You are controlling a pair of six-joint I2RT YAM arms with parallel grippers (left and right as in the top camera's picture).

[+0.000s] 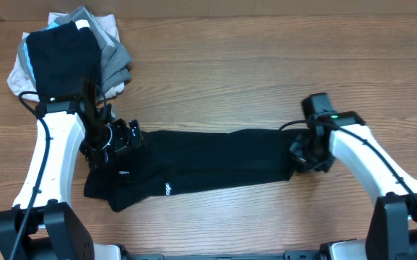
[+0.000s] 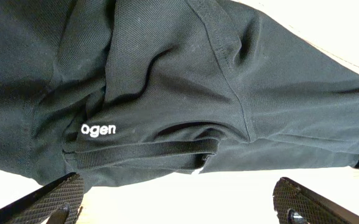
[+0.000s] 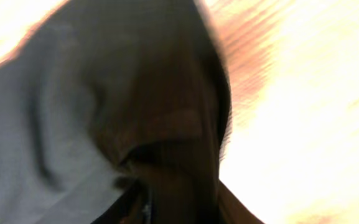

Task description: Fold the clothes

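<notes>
The right gripper grabs the black shirt (image 1: 215, 159) next by the shirt's end away from the lettering (image 1: 301, 158), to stretch the shirt and fold it inward.
The clothes, a black shirt (image 1: 215, 159), lie folded into a long band across the middle of the table. White lettering (image 2: 98, 129) shows on its left part. My left gripper (image 1: 121, 137) hovers over the shirt's left end, open, its fingers (image 2: 55, 199) wide apart with only bare table between them. My right gripper (image 1: 301, 155) is at the shirt's right end. In the blurred right wrist view, dark fabric (image 3: 104, 93) bunches right at the jaws, and their spacing does not show.
A stacked pile of black, grey and light garments (image 1: 71, 54) sits at the back left corner, just behind the left arm. Bare wooden table (image 1: 266, 65) lies behind the shirt and to the right.
</notes>
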